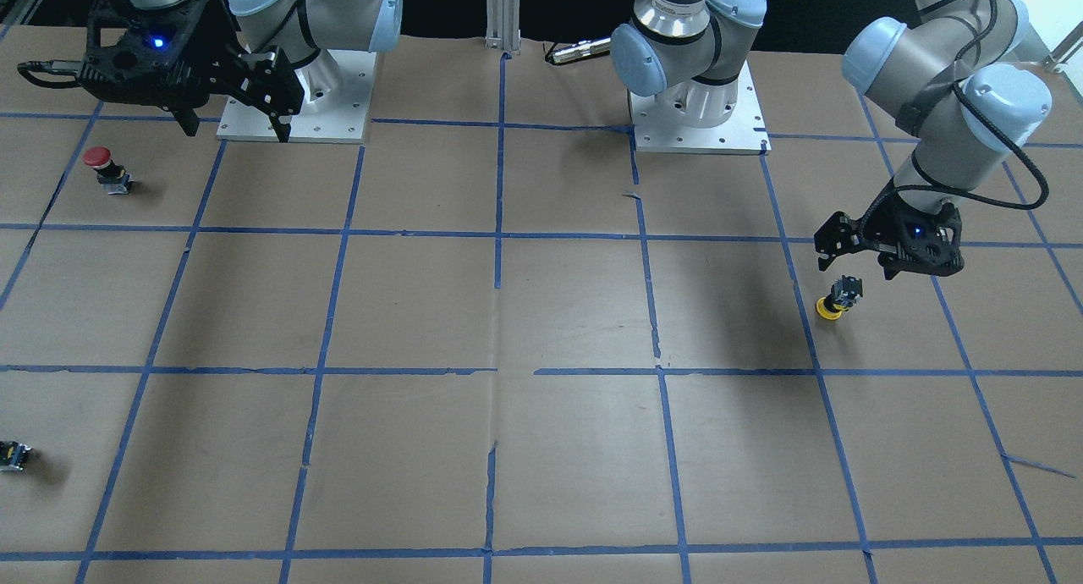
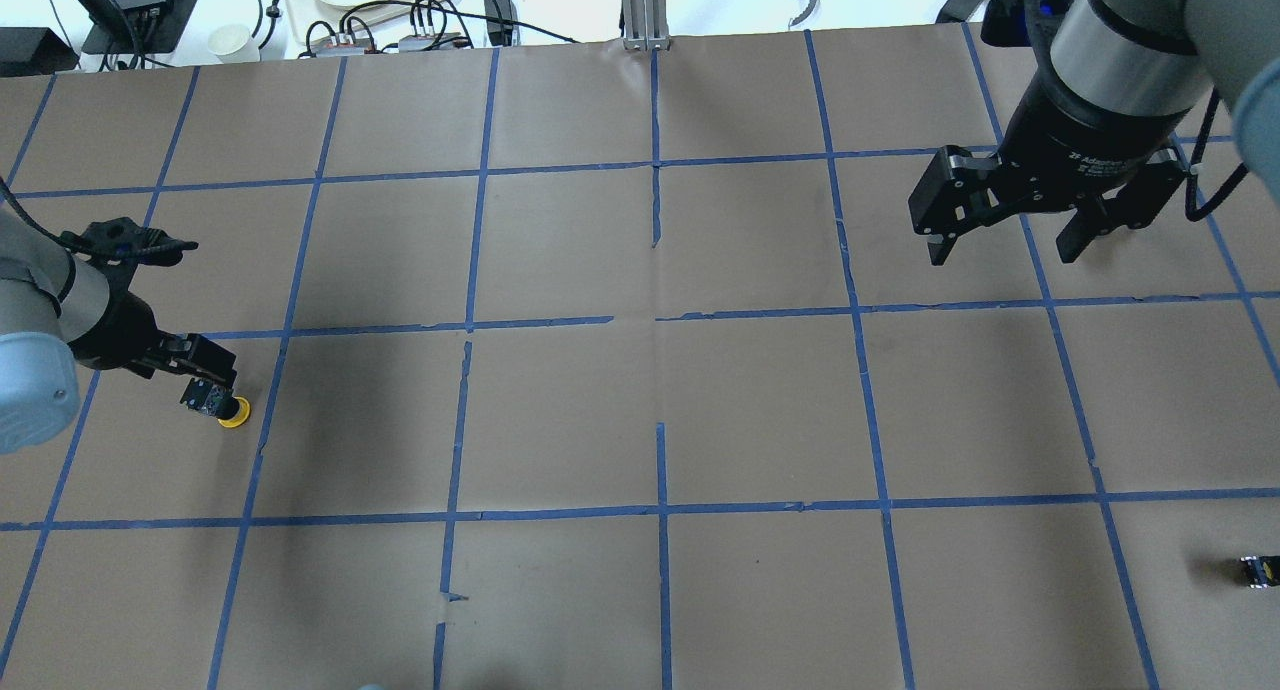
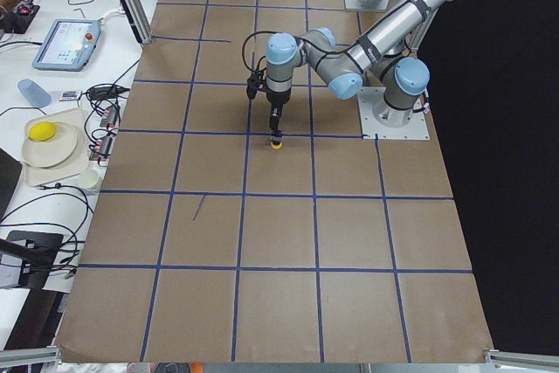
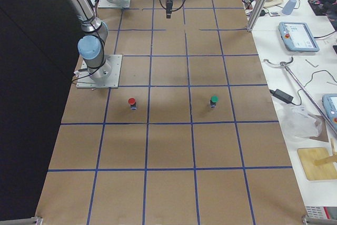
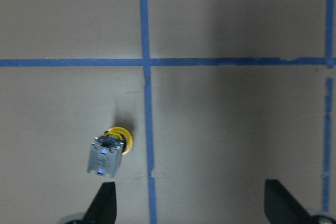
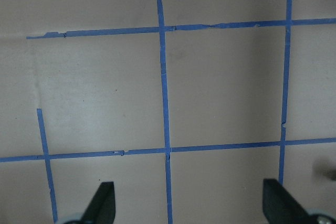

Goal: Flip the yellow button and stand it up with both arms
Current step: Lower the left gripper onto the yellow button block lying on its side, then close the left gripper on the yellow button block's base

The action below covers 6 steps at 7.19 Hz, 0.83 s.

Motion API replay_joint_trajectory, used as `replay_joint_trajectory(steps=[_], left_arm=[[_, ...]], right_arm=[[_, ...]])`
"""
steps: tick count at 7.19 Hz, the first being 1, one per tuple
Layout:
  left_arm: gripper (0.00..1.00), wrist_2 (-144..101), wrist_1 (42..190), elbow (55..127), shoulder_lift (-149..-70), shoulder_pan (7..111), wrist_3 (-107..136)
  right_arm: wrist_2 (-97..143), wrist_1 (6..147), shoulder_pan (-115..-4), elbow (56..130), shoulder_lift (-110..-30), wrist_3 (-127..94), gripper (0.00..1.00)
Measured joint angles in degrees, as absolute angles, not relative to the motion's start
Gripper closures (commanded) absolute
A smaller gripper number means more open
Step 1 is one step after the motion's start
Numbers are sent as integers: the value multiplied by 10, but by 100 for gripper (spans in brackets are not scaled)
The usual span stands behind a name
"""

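Note:
Next, my left gripper grips the yellow button (image 1: 838, 299) by its grey-black body (image 1: 846, 289) to flip the button and stand it.
The yellow button (image 1: 838, 299) rests with its yellow cap down on the paper and its grey-black body up. It also shows in the overhead view (image 2: 215, 402), the left side view (image 3: 275, 141) and the left wrist view (image 5: 109, 150). My left gripper (image 1: 854, 267) is open and empty, hanging just above the button without touching it. In the left wrist view the button sits near one fingertip (image 5: 105, 200), off centre of the gripper (image 5: 191, 203). My right gripper (image 2: 1005, 250) is open and empty, held high near its base (image 1: 235, 127).
A red-capped button (image 1: 106, 169) stands near the right arm's base plate (image 1: 296, 101). The small dark body of a green-capped button (image 1: 13, 455) lies at the picture's left edge and shows in the overhead view (image 2: 1258, 570). A green-capped button (image 4: 213, 100) shows in the right side view.

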<state>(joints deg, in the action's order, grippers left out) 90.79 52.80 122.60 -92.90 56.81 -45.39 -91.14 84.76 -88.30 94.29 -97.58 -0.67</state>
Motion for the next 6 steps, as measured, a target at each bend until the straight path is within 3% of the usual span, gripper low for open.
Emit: replay_joint_trajectory(steps=[1,2,3,4,6], left_arm=[[4,908,505,1231,-947,558,-487],[17,908,490,1233,-960,555,-501],[18,908,484,1234,-969,553,-506],[37,907,482,1234,-973,553,-507],[63,905,482,1235,-976,553,-508]], right_arm=[[-910,848,-883,943,-977,-7,0],[-910,849,-883,942,-976,-7,0],[-910,851,-883,942,-976,-7,0],[-911,853,-883,942,-976,-7,0],[-910,853,-883,943,-976,-6,0]])
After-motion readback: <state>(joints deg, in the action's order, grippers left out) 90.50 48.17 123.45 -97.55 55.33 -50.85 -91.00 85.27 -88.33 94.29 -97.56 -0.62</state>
